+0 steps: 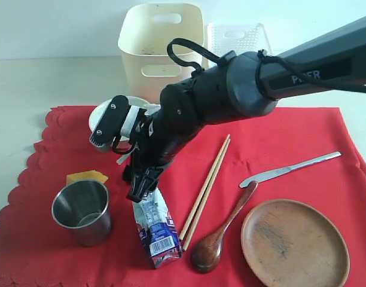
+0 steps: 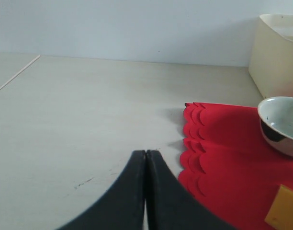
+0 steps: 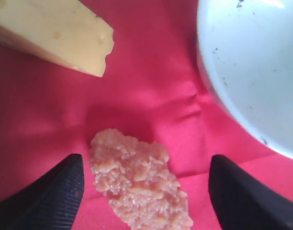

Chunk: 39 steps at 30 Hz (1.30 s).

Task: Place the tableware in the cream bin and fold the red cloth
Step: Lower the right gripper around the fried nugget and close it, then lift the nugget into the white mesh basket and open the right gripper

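The right gripper grips the crumbly food piece by its bumpy body (image 3: 139, 182) next, to empty the red cloth for folding.
The red cloth (image 1: 278, 149) lies spread flat, its scalloped edge (image 2: 194, 143) to the left. On it are a steel cup (image 1: 82, 210), wooden chopsticks (image 1: 206, 185), a steel knife (image 1: 290, 169), a dark spoon (image 1: 222, 233) and a brown plate (image 1: 295, 244). My right arm reaches across and largely hides the white speckled bowl (image 1: 102, 113) (image 3: 252, 72). The right gripper (image 1: 124, 152) (image 3: 145, 165) is open, straddling a crumbly food piece (image 3: 137, 182) on the cloth beside the bowl. The left gripper (image 2: 146, 153) is shut and empty over bare table beside the cloth. The cream bin (image 1: 161, 48) stands at the back.
A white lattice basket (image 1: 240, 39) stands right of the cream bin. A cheese wedge (image 1: 87, 177) (image 3: 55, 31) lies by the cup, and a milk carton (image 1: 156, 230) lies on the cloth under my right arm. Bare table (image 2: 89, 105) extends left of the cloth.
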{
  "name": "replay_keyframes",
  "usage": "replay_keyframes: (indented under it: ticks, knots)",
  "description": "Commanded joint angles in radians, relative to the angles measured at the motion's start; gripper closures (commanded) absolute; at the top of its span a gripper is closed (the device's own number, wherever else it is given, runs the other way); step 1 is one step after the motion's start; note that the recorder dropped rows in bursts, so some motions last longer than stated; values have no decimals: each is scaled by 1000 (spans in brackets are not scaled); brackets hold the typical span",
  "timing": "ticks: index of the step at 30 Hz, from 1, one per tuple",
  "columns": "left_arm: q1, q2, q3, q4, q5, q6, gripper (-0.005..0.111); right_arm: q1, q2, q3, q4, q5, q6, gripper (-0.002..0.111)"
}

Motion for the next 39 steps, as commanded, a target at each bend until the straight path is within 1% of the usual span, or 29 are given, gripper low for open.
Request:
replay_keyframes:
  ticks: [1, 6, 8, 10, 18, 22, 24, 39]
  knots:
    - [-6, -6, 4, -2, -4, -5, 106, -6, 34, 4, -1, -14, -3, 34]
    - [-6, -6, 4, -2, -4, -5, 106, -6, 74, 4, -1, 2, -3, 34]
    - [-6, -6, 4, -2, -4, -5, 106, -6, 73, 4, -1, 4, -3, 37]
    - [-6, -6, 4, -2, -4, -5, 106, -6, 73, 4, 1, -3, -3, 47]
    - [-6, -6, 4, -2, -4, -5, 106, -6, 61, 4, -1, -8, -5, 89]
    - [-6, -6, 4, -2, -4, -5, 106, -6, 35, 4, -1, -9, -5, 103]
    - [-6, -6, 4, -2, -4, -5, 106, -6, 13, 4, -1, -10, -5, 108]
    - [-6, -6, 4, -2, -4, -5, 106, -7, -188, 4, -1, -12, -2, 108]
